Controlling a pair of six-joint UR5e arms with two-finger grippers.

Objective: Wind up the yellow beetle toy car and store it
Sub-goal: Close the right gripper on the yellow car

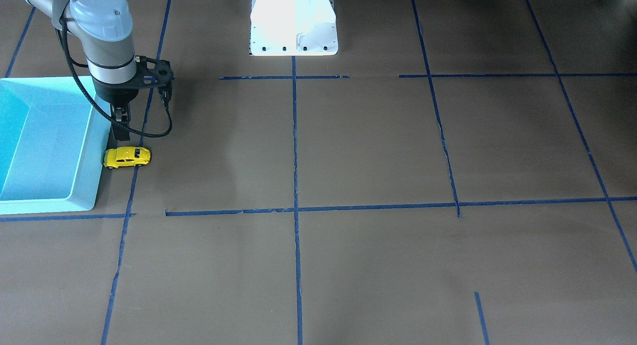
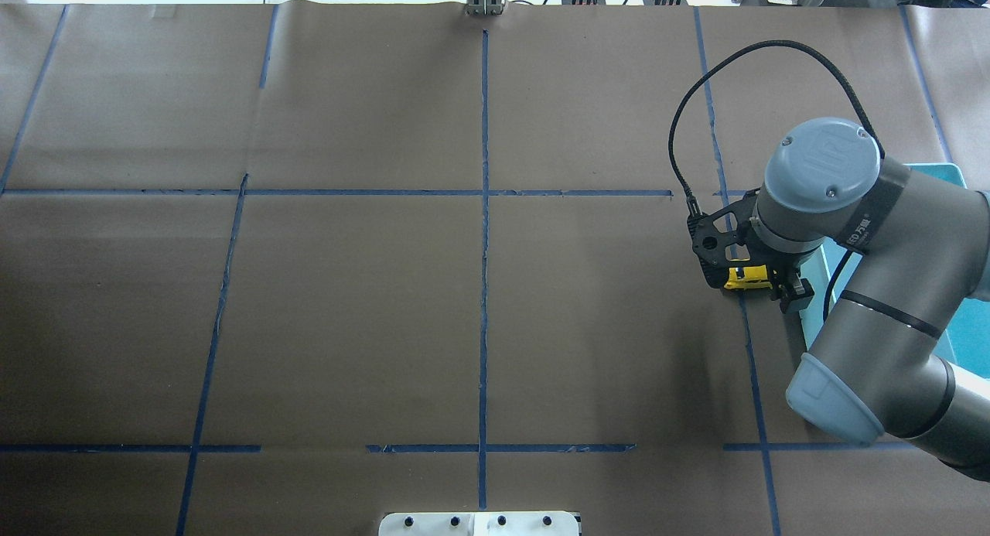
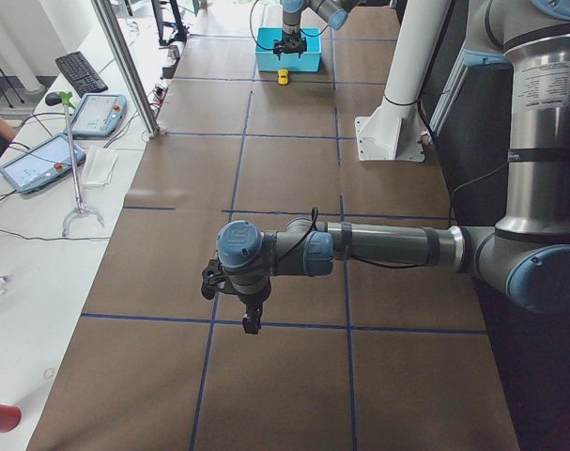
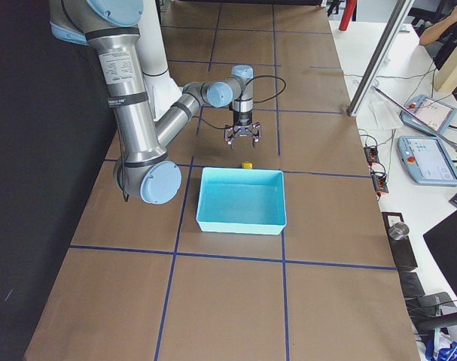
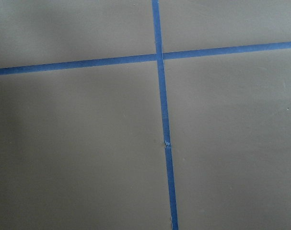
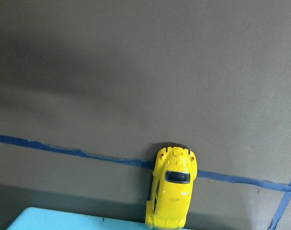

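Observation:
My right gripper should grab the yellow beetle car [image 1: 126, 157] by the sides of its cabin next. Then it can store the car in the light blue bin.
The yellow beetle toy car [image 1: 126, 157] stands on its wheels on the brown table, right against the outer wall of the light blue bin [image 1: 97, 175]. It also shows in the overhead view [image 2: 747, 277], the right-side view [image 4: 246, 165] and the right wrist view [image 6: 172, 188]. My right gripper [image 1: 121, 131] hangs just above the car, pointing down, with its fingers spread open and empty [image 4: 243, 140]. My left gripper [image 3: 251, 324] hovers over bare table far from the car. It shows only in the left-side view, so I cannot tell whether it is open or shut.
The bin [image 4: 241, 228] is empty and sits well short of the table's end on my right. The white robot base [image 1: 293, 21] stands at the table's middle edge. Blue tape lines [image 5: 162, 120] divide the brown table surface into squares.

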